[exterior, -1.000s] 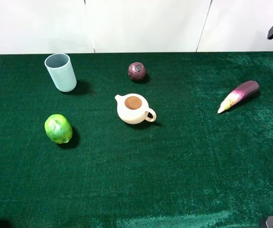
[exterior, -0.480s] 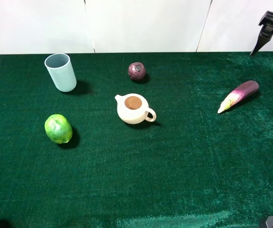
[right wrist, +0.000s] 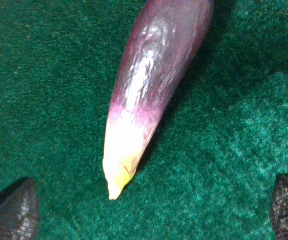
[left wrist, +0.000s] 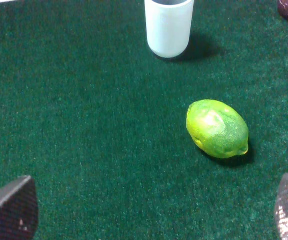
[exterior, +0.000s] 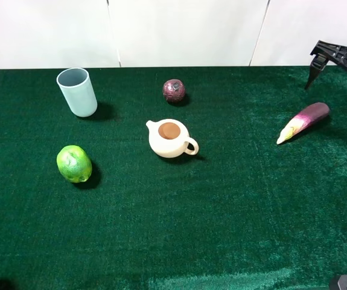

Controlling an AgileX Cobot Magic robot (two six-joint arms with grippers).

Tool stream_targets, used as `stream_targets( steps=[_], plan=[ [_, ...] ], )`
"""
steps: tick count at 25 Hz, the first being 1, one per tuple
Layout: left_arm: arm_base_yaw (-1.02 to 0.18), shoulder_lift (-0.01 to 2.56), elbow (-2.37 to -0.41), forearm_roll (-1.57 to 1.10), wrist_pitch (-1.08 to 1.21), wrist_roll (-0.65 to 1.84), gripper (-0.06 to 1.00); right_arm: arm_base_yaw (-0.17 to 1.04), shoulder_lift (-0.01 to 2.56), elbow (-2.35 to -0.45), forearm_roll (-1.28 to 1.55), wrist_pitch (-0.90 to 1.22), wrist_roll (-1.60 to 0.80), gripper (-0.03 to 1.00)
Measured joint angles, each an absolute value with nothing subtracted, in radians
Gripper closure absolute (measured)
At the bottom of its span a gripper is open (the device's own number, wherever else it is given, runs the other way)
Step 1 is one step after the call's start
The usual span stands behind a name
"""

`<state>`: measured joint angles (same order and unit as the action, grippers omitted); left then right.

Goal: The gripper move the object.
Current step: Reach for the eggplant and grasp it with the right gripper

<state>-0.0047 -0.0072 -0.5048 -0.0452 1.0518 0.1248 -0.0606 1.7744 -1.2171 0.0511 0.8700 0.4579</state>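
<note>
The eggplant has to be moved, so my right gripper should next take it by its glossy purple body (exterior: 313, 115) and leave its pale tip (exterior: 287, 132) free.
The eggplant (exterior: 303, 122) is long and glossy purple with a pale yellow tip. It lies on the green cloth at the right, tip pointing towards the front left. My right gripper (exterior: 334, 95) hangs open just above and behind it, one prong on each side of its stem end. In the right wrist view the eggplant (right wrist: 151, 85) lies ahead of the open right gripper (right wrist: 149, 210), untouched. My left gripper (left wrist: 149, 210) is open and empty, high at the front left, with the lime ahead of it.
A light blue cup (exterior: 77, 91) stands at the back left and a green lime (exterior: 74, 164) lies in front of it. A cream teapot (exterior: 170, 138) sits mid-table, with a small dark purple ball (exterior: 174, 90) behind it. The cloth's back edge meets a white wall.
My right gripper has come down from the top right corner towards the eggplant's stem end. The eggplant and the other things have not moved.
</note>
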Motion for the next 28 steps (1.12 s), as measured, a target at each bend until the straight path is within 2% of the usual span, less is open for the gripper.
stream_targets(
  steps=[12, 28],
  plan=[
    [-0.005, -0.007, -0.505, -0.045, 1.052, 0.125, -0.01, -0.061, 1.988, -1.428, 0.013, 0.958, 0.528, 0.28],
    [-0.005, -0.007, -0.505, -0.045, 1.052, 0.125, 0.0, -0.061, 2.148, -1.439, 0.052, 0.931, 0.554, 0.28]
  ],
)
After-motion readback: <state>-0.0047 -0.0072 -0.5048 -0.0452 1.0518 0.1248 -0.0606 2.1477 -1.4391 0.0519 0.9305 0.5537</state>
